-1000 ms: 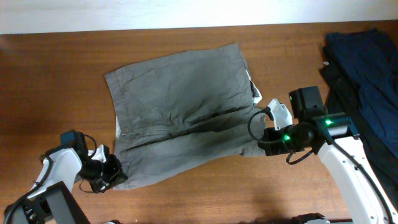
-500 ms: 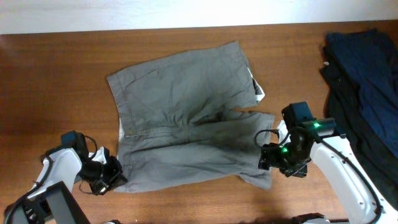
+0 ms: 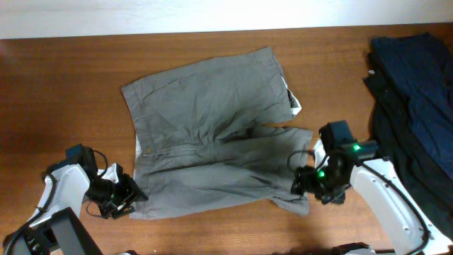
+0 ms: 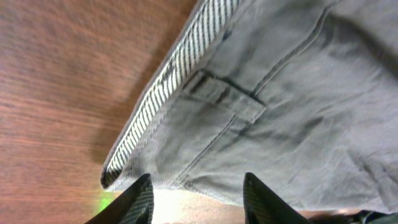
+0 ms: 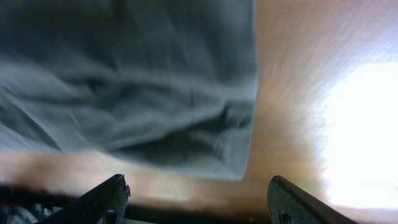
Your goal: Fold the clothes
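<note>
My right gripper is to grip the leg hem corner next and leave the waistband free, to spread and fold the grey-olive shorts [image 3: 212, 142].
The grey-olive shorts [image 3: 212, 142] lie spread and wrinkled in the middle of the wooden table [image 3: 64, 92], the legs side by side. My left gripper [image 3: 131, 196] stands at their lower left corner. In the left wrist view it [image 4: 198, 208] is open, and the waistband with striped lining [image 4: 165, 84] and a belt loop [image 4: 224, 99] lies just ahead of the fingertips, nothing between them. My right gripper [image 3: 303, 184] is at the lower right leg hem. In the right wrist view it [image 5: 199, 205] is open, apart from the hem corner [image 5: 236, 149].
A pile of navy and black garments [image 3: 414, 92] lies along the right edge of the table, close to the right arm. A pale wall strip [image 3: 212, 14] borders the far edge. Bare wood shows left of the shorts and in front of them.
The right gripper opened and let the leg drop onto the table, then moved toward the front edge. The left gripper just opened and let go of the waistband corner.
</note>
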